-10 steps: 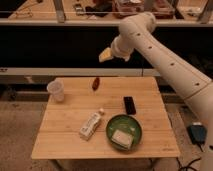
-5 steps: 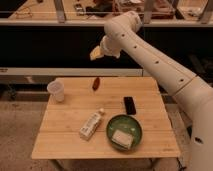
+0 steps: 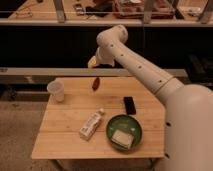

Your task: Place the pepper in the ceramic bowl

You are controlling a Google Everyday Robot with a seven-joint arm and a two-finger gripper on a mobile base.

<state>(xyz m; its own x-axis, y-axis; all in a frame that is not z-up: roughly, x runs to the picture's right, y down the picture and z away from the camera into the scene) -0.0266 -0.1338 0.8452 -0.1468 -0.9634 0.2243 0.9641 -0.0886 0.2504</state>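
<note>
The small pepper needs to go into the ceramic bowl (image 3: pixel 117 123), so my gripper should grip it by its body (image 3: pixel 96 84) next.
The pepper (image 3: pixel 95 83) is a small dark reddish-brown pod lying on the wooden table (image 3: pixel 65 135) near its back edge. The ceramic bowl (image 3: pixel 117 123) is round and green and stands at the front right of the table, with a pale flat block inside it. My gripper (image 3: pixel 93 62) hangs at the end of the white arm, well above and slightly behind the pepper, not touching it. It is open and holds nothing.
A translucent white cup (image 3: pixel 56 91) stands at the back left. A white bottle (image 3: pixel 91 125) lies on its side left of the bowl. A black phone (image 3: pixel 129 105) lies behind the bowl. Dark shelving runs behind the table.
The arm has swung left across the back of the table, and the gripper has come down over the pepper. Nothing on the table has moved.
</note>
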